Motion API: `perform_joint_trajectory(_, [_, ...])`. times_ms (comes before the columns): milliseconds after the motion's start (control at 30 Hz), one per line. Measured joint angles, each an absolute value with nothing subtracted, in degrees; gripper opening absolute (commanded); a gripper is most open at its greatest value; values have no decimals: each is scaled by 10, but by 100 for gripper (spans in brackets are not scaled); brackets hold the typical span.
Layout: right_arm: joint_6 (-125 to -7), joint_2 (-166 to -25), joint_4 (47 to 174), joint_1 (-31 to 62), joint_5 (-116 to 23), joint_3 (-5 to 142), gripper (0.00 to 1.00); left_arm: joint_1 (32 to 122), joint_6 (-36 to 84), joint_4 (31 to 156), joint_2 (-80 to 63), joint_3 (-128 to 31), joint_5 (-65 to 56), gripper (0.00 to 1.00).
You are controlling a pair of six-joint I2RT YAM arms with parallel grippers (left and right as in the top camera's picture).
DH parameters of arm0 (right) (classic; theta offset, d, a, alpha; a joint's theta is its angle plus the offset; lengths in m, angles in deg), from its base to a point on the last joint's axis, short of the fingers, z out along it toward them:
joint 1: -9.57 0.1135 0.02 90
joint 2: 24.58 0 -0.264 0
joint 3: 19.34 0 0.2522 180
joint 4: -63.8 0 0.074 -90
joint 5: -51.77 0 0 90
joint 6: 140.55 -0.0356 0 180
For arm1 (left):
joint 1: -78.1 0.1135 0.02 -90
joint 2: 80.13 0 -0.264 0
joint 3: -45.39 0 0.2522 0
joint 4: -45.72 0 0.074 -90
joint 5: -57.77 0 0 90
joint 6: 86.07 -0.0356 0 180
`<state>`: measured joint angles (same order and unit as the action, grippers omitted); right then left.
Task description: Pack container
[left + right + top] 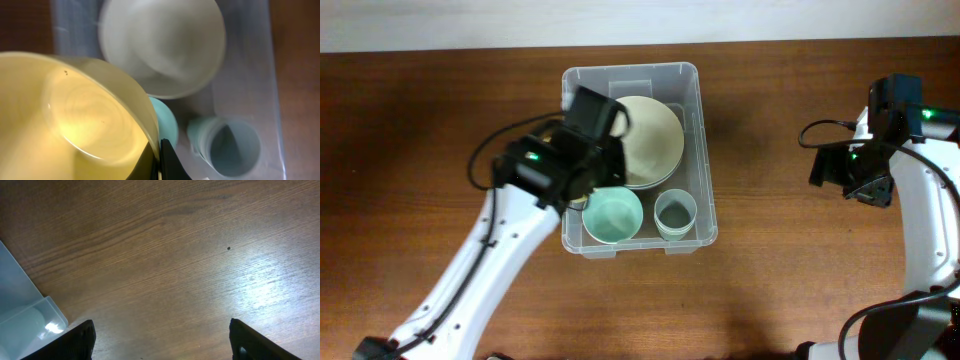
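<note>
The yellow bowl's rim is hanging beside the green bowl's opening (pixel 613 215) (pixel 167 122), so my left gripper should stay closed on the yellow bowl and first lower it about 10 cm and move it about 6 cm to the right, letting go only once it sits inside the green bowl.
The clear plastic container (pixel 632 68) stands at the table's middle. It holds a cream bowl (pixel 650 140), a green bowl (pixel 612 215) and a pale blue-green cup (pixel 675 213). My left gripper (pixel 159 160) is shut on the rim of a yellow bowl (pixel 75 115), held over the container's left side, above the green bowl (pixel 167 120). In the overhead view the left wrist (pixel 585 185) hides most of the yellow bowl. The cream bowl (pixel 162 45) and the cup (pixel 230 145) lie below. My right gripper (pixel 162 340) is open and empty over bare wood.
The right arm (pixel 868 190) hangs over the table well to the right of the container. A corner of the container (pixel 25 315) shows at the lower left of the right wrist view. Brown wooden table (pixel 790 280) surrounds the container.
</note>
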<state>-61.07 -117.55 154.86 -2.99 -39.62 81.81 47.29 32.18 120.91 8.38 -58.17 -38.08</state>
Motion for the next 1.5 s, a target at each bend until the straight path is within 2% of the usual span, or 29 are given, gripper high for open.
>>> perform_joint_trajectory(300, [-611,-1175,1549,-30,-396,818,81,420,309,1215,190,-582,-385,1])
perform_joint_trajectory(433, [-611,-1175,1549,-30,-396,818,81,420,309,1224,222,-582,-367,8])
perform_joint_trajectory(467, [-611,-1175,1549,-30,-396,818,81,420,307,1225,226,-582,-363,15])
perform_joint_trajectory(533, [-611,-1175,1549,-30,-396,818,81,420,305,1227,235,-582,-356,41])
perform_joint_trajectory(567, [-611,-1175,1549,-30,-396,818,81,420,304,1229,237,-582,-355,50])
perform_joint_trajectory(633, [-611,-1175,1549,-30,-396,818,81,420,305,1231,237,-582,-354,54])
perform_joint_trajectory(867, [-611,-1175,1548,-30,-396,818,81,450,304,1297,228,-623,-394,55])
perform_joint_trajectory(1133, [-611,-1175,1521,-16,-396,818,81,646,303,1302,69,-651,-475,55])
perform_joint_trajectory(1200, [-605,-1175,1507,9,-394,818,82,684,303,1302,50,-654,-476,39])
perform_joint_trajectory(1300, [-593,-1175,1498,44,-392,818,82,707,296,1300,53,-654,-453,38])
perform_joint_trajectory(1433, [-589,-1175,1494,70,-381,818,81,693,285,1287,63,-654,-402,38])
perform_joint_trajectory(1500, [-589,-1175,1495,69,-376,818,82,666,274,1285,69,-654,-385,31])
